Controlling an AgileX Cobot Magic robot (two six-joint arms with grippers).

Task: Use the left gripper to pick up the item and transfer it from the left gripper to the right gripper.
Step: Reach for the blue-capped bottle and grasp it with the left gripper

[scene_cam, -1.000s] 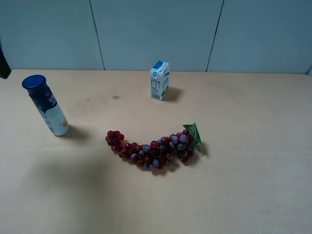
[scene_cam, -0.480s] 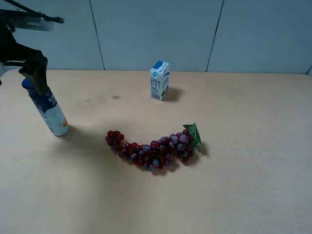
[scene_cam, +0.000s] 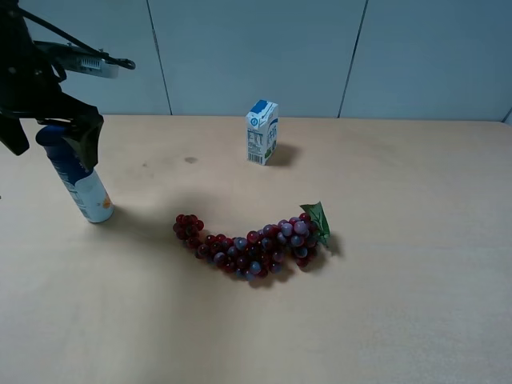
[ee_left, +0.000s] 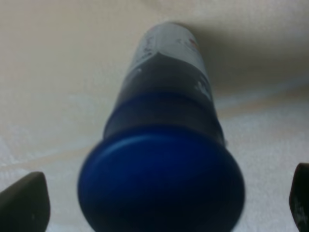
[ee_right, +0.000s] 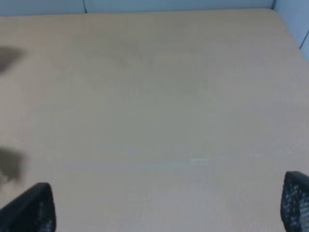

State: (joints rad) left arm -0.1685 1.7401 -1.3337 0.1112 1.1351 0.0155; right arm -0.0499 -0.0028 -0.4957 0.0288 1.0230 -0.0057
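Note:
My left gripper will next grab the bottle by its dark blue end with the cap [scene_cam: 62,148]. The bottle's white lower part [scene_cam: 90,199] will stay free for my right gripper.
The item [scene_cam: 86,189], a tall slim bottle with a dark blue cap and a white lower part, stands upright at the table's left side. My left gripper [scene_cam: 50,142] hangs over its top, open, one wedge finger on each side of the cap and not pressing on it. In the left wrist view the blue cap [ee_left: 161,186] fills the middle, with the fingertips [ee_left: 24,203] wide apart at the picture's edges. My right gripper [ee_right: 161,208] is open over bare table with nothing between its fingers; the exterior high view does not show it.
A small white-and-blue carton [scene_cam: 262,132] stands upright at the back centre. A red-purple grape bunch [scene_cam: 252,246] with a green leaf lies in the middle of the tan table [scene_cam: 400,240]. A grey panelled wall runs behind.
My left arm has come into view from the upper left and moved down and right, so its open fingers now straddle the bottle's cap. The bottle, carton and grapes have not moved.

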